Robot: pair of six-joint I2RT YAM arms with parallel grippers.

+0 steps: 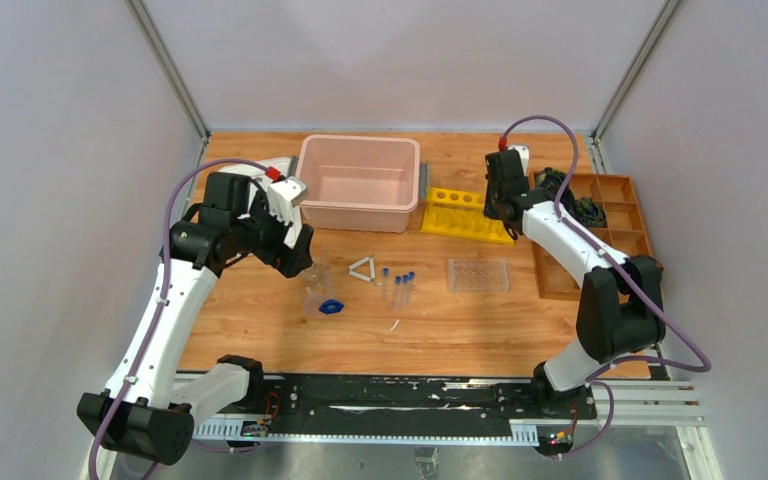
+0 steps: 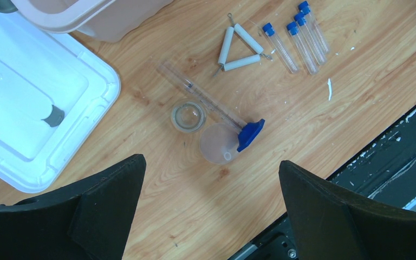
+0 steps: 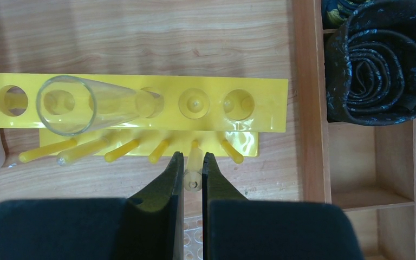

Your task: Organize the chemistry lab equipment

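Observation:
I should open my right gripper now: yellow shows inside the small clear tube [image 3: 194,172], and the tube is in line with its peg, so it would rest on that peg.
My left gripper [image 2: 211,161] is open and empty, hovering above the table. Just past it lie a clear funnel [image 2: 218,144], a small glass beaker [image 2: 188,116] and a clear cylinder [image 2: 195,89] with a blue base piece [image 2: 251,134]. Beyond them are the white triangle frame [image 2: 241,46] and several blue-capped tubes [image 2: 298,35]. In the top view the left gripper [image 1: 300,255] is left of the triangle [image 1: 362,268]. My right gripper [image 3: 194,157] is shut on a small clear tube [image 3: 194,172] that sits over a peg of the yellow rack [image 3: 260,92]. The clear multi-well plate [image 1: 478,275] lies flat at mid-table.
A pink bin [image 1: 360,180] stands at the back, with a white lid [image 2: 27,108] to its left. A large clear test tube [image 3: 86,103] sits in the yellow rack. A wooden compartment tray [image 1: 590,230] with dark rolled cloth [image 3: 376,59] is at the right.

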